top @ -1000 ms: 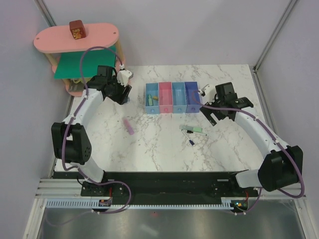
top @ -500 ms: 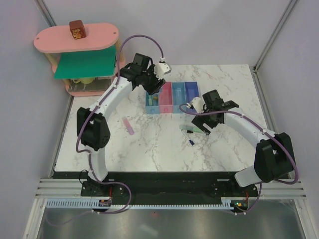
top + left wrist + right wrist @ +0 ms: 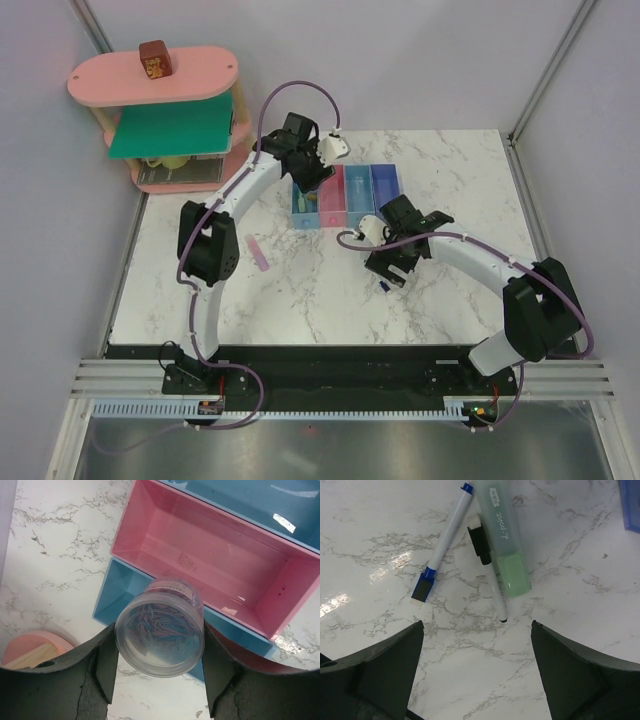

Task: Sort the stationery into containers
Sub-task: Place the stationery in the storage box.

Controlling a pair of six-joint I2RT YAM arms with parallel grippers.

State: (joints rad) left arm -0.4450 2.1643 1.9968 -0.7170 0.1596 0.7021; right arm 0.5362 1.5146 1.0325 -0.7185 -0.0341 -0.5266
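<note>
My right gripper next needs to grab the white pen by its blue cap end (image 3: 384, 286) (image 3: 424, 584). The pen's white body then stays free to enter a container.
My left gripper (image 3: 159, 667) is shut on a clear round tub (image 3: 159, 640) of coloured clips, hanging over the edge between the end light blue bin (image 3: 120, 595) and the pink bin (image 3: 210, 555). From above, the left gripper (image 3: 312, 168) sits at the far left end of the container row (image 3: 372, 190). My right gripper (image 3: 476, 645) is open, low over the marble just short of a blue-capped white pen (image 3: 445, 542), a black-capped white pen (image 3: 490, 580) and a mint green bar (image 3: 507, 540). A lilac bar (image 3: 258, 254) lies to the left.
A pink oval shelf (image 3: 190, 85) with a green panel stands at the back left, a brown block (image 3: 154, 58) on top. The right arm (image 3: 470, 255) curves in from the right, in front of the bins. The table's right edge (image 3: 525, 215) is well to the right of the right gripper.
The left arm swung from beside the shelf to above the bins, carrying the tub. The right gripper moved left and nearer, from beside the dark blue bin to over the pens.
</note>
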